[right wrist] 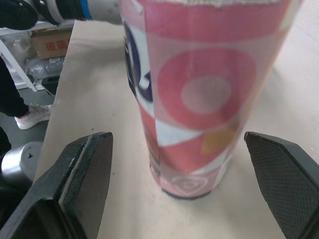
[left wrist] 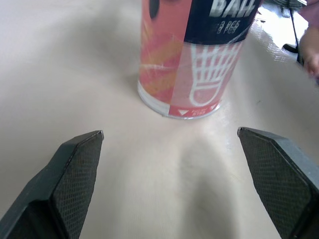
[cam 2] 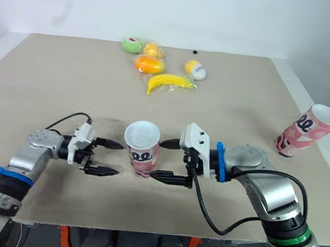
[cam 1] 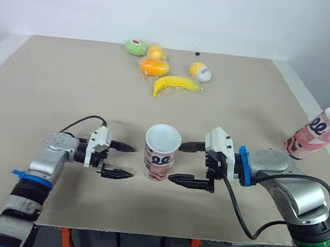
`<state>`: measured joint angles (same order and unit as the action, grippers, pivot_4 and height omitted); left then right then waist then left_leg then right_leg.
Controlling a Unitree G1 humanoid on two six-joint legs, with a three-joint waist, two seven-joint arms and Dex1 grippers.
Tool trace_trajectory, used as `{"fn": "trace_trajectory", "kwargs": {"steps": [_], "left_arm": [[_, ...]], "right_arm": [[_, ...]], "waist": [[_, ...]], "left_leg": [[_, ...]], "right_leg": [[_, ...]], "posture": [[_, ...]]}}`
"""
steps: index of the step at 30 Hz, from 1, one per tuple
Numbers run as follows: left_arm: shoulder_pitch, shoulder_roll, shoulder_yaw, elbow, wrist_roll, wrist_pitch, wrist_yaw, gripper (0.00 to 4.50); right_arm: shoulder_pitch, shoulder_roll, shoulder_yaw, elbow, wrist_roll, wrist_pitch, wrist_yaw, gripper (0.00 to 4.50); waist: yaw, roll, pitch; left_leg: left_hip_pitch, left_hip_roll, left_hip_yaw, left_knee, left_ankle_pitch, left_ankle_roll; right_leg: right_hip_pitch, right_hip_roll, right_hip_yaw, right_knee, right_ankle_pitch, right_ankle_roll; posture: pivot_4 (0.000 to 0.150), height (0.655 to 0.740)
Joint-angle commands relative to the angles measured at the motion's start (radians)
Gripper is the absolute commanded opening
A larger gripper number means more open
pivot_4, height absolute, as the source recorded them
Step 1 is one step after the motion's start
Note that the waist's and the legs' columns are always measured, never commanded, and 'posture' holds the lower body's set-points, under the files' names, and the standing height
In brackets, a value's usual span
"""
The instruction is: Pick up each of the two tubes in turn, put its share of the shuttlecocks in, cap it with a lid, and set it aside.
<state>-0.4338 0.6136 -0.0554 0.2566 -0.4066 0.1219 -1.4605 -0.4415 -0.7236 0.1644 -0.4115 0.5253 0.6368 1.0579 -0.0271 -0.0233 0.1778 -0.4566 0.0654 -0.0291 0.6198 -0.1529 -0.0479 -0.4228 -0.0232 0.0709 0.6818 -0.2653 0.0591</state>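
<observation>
The right gripper takes the pink patterned tube by its printed side [cam 1: 158, 163] next, which keeps the tube's white top [cam 1: 163, 138] free while it sets the tube aside.
A pink patterned tube [cam 1: 162, 154] stands upright and open-topped at the table's front middle; its inside looks white. My left gripper [cam 1: 120, 161] is open a short way to its left, fingers pointing at it. The left wrist view shows the tube [left wrist: 192, 64] just ahead of that gripper [left wrist: 169, 132]. My right gripper [cam 1: 183, 162] is open close on the tube's right, its fingertips [cam 1: 178, 178] almost at the wall. In the right wrist view the tube [right wrist: 199, 99] rises between the spread fingers. A second pink tube [cam 1: 318, 134] stands upright at the table's right edge.
Toy fruit lies at the back middle: a banana [cam 1: 176, 84], an orange piece [cam 1: 152, 67], a green piece [cam 1: 135, 47], a yellow piece [cam 1: 156, 51] and a yellow-white egg [cam 1: 201, 72]. The tan table [cam 1: 56, 88] ends just behind my arms.
</observation>
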Motion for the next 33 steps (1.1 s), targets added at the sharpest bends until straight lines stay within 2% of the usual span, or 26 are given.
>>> {"fn": "trace_trajectory", "kwargs": {"steps": [1,5,9,22,31,33], "left_arm": [[0.002,0.054,0.120,-0.186,-0.171,0.175,0.037,4.48],[-0.017,0.100,0.211,-0.331,-0.317,0.344,0.109,4.48],[-0.008,0.133,0.246,-0.386,-0.353,0.396,0.137,4.48],[0.036,0.143,0.208,-0.425,-0.323,0.383,0.150,4.48],[0.032,0.144,0.165,-0.400,-0.275,0.355,0.119,4.48],[0.027,0.138,0.156,-0.393,-0.267,0.347,0.115,4.50]], "right_arm": [[-0.023,0.015,0.003,0.000,-0.006,-0.026,0.003,4.50],[-0.055,0.048,0.032,0.037,-0.026,-0.047,0.017,4.50],[-0.077,0.073,0.053,0.071,-0.042,-0.069,0.030,4.50],[-0.172,0.184,0.116,0.219,-0.118,-0.151,0.059,4.50],[-0.179,0.217,0.149,0.251,-0.134,-0.171,0.105,4.50],[-0.178,0.222,0.148,0.251,-0.135,-0.170,0.107,3.98]], "waist": [[0.001,-0.001,0.001],[0.001,-0.003,0.002],[0.001,-0.003,0.002],[0.001,-0.003,0.002],[0.002,-0.003,0.002],[0.002,-0.003,0.002]], "left_leg": [[0.000,0.000,0.000,0.000,0.000,0.000],[0.000,0.000,0.000,0.001,0.000,0.000],[0.000,0.000,-0.001,0.001,0.000,0.000],[0.000,0.000,-0.001,0.002,0.000,0.000],[0.000,0.000,-0.001,0.002,0.000,-0.001],[0.000,0.000,-0.001,0.003,0.000,-0.001]], "right_leg": [[0.000,0.000,0.000,0.000,0.000,0.000],[0.000,-0.001,-0.001,0.000,0.000,0.001],[0.001,0.000,-0.001,0.000,0.000,0.001],[0.001,0.000,-0.001,0.001,0.001,0.000],[0.001,0.000,-0.001,0.001,0.001,0.000],[0.001,0.000,-0.001,0.002,0.001,0.000]], "posture": [[0.150,0.6895],[0.150,0.6895],[0.150,0.6895],[0.150,0.6895],[0.150,0.6895],[0.150,0.6895]]}}
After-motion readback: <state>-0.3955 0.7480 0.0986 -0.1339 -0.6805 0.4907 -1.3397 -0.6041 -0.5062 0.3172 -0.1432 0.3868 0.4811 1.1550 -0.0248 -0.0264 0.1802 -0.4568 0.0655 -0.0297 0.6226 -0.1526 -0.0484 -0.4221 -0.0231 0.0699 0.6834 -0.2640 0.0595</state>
